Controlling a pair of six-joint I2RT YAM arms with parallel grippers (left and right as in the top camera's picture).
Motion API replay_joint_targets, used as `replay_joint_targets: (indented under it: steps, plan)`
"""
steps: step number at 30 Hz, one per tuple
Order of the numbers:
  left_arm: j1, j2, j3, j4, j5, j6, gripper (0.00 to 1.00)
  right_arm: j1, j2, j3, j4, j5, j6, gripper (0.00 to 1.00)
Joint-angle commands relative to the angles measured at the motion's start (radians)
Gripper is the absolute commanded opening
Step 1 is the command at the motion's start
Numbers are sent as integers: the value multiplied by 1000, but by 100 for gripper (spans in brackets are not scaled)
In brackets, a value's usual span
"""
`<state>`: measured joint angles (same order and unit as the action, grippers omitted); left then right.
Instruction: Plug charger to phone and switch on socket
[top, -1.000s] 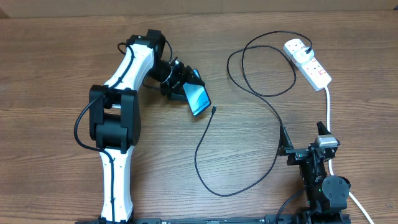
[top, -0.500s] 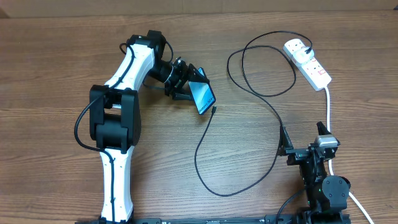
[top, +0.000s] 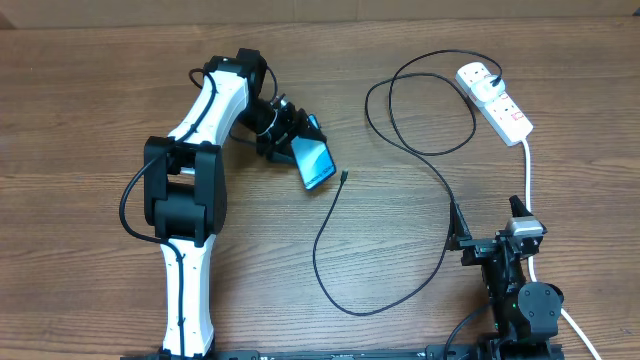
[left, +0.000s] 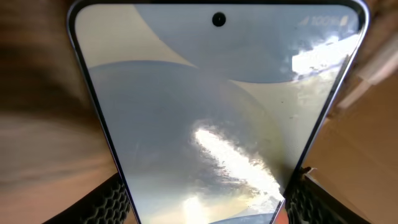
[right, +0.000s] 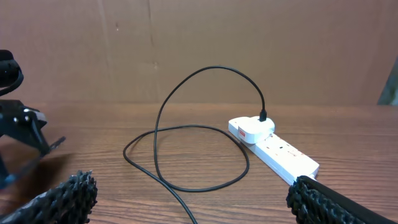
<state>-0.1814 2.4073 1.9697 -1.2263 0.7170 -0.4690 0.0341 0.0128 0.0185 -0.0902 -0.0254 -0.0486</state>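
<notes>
The phone is tilted above the flat table and would drop if my left gripper opened now, so the phone stays in my closed left gripper for now.
My left gripper (top: 290, 138) is shut on the phone (top: 315, 162), holding it tilted above the table left of centre. The phone's screen fills the left wrist view (left: 211, 118), with a finger at each lower side. The charger, a long black cable (top: 330, 215), loops across the table; its connector tip (top: 344, 177) lies just right of the phone, and its plug (top: 496, 80) sits in the socket (top: 494, 100) at the far right. The right wrist view shows the socket (right: 273, 149) and cable (right: 186, 130). My right gripper (top: 490, 225) is open and empty near the front right.
The socket's thick white lead (top: 527, 170) runs down the right side past my right arm. A cardboard wall (right: 199, 43) stands behind the table's far edge.
The left gripper swung the phone right towards the connector tip, then back left and slightly towards the front. The right arm and the cable have not moved.
</notes>
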Motion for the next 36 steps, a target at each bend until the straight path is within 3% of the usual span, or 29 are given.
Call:
replay_joint_targets:
  steps: [1,13,23,32,36]
  plan:
    - [-4,6,-3,10,-186,4,61,6,-10,-10,6,5,-2,100]
    - [-27,6,-3,26,-517,4,61,6,-10,-10,6,5,-2,100]
    - [-148,6,-3,29,-831,-8,64,6,-10,-10,6,5,-2,100]
    - [-174,7,-4,26,-876,-7,66,6,-10,-10,6,5,-2,100]
    - [-172,7,-4,26,-877,-6,75,6,-10,-10,6,5,-2,100]
